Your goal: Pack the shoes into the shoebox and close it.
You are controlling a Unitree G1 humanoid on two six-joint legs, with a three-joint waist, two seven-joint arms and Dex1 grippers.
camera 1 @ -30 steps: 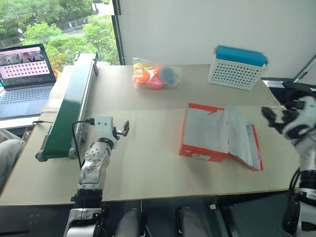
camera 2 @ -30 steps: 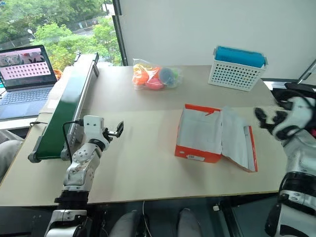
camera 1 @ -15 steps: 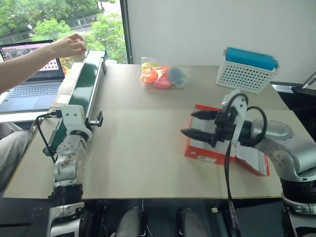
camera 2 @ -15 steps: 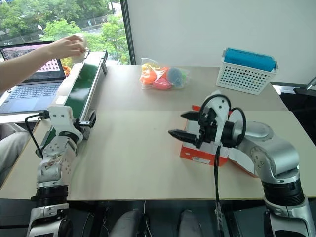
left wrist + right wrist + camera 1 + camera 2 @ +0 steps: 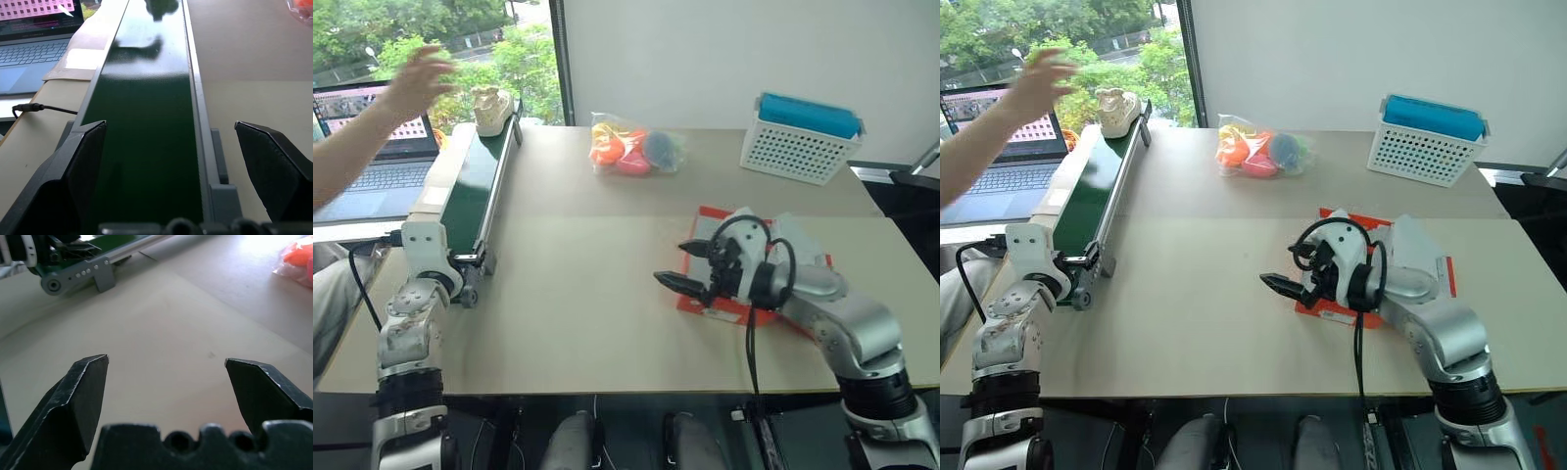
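The green belt under my fingers is empty, so it isn't time to close yet. The cream shoe needs to come along the belt to my left gripper first, and I should raise the gripper about 1 cm, then close on the shoe.
One cream shoe [image 5: 493, 109] stands on the far end of the green conveyor belt [image 5: 470, 186]. A person's hand [image 5: 419, 80] hovers just left of it. The orange-red shoebox [image 5: 693, 300] lies open on the table's right half, its lid [image 5: 1422, 262] folded out to the right and its white inside partly hidden by my right arm. My right gripper [image 5: 677, 264] is open, level above the table just left of the box, pointing left. My left gripper [image 5: 178, 161] is open at the near end of the belt [image 5: 146, 98], one finger on each side of it.
A clear bag of colourful toys [image 5: 632, 151] lies at the back centre. A white perforated basket [image 5: 798, 147] with a blue thing on top stands at the back right. A laptop [image 5: 362, 147] sits left of the conveyor, under the person's arm.
The person set a shoe on the belt's far end and lifted the hand off. My left gripper moved left to the belt's near end. My right gripper swung left across the box.
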